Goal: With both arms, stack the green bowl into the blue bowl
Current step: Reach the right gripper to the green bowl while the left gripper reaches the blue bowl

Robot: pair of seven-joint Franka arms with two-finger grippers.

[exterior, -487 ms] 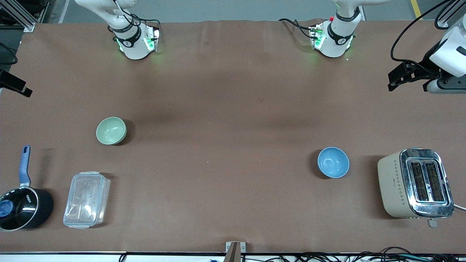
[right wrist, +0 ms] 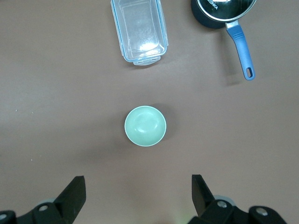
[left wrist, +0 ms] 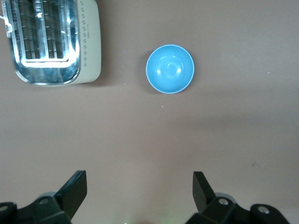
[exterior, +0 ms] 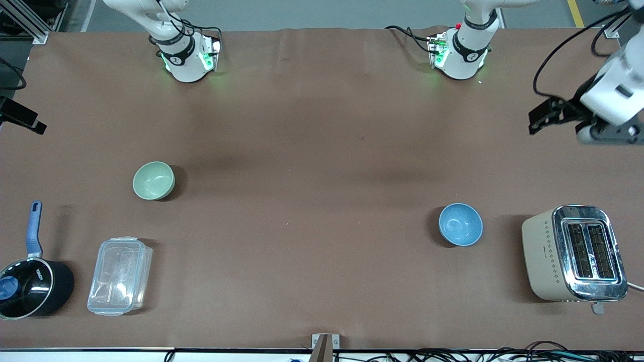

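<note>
The green bowl should go into the blue bowl (exterior: 460,224), so my right gripper should grab the green bowl by its rim (exterior: 154,163) next.
The green bowl (exterior: 153,180) stands upright and empty on the brown table toward the right arm's end; it also shows in the right wrist view (right wrist: 145,126). The blue bowl (exterior: 460,224) stands upright and empty toward the left arm's end, beside the toaster; it also shows in the left wrist view (left wrist: 170,68). My left gripper (exterior: 541,118) hangs high over the table at the left arm's end, open and empty (left wrist: 139,184). My right gripper (right wrist: 135,186) is open and empty, high above the table, with the green bowl far below it.
A cream and chrome toaster (exterior: 573,253) stands at the left arm's end. A clear plastic lidded box (exterior: 119,275) and a black saucepan with a blue handle (exterior: 30,281) sit nearer the front camera than the green bowl. The two arm bases (exterior: 186,55) (exterior: 460,53) stand at the table's top edge.
My left arm's wrist and gripper have shifted a little lower in the front view and tilted. Both bowls have not moved, and the right arm has moved only very slightly.
</note>
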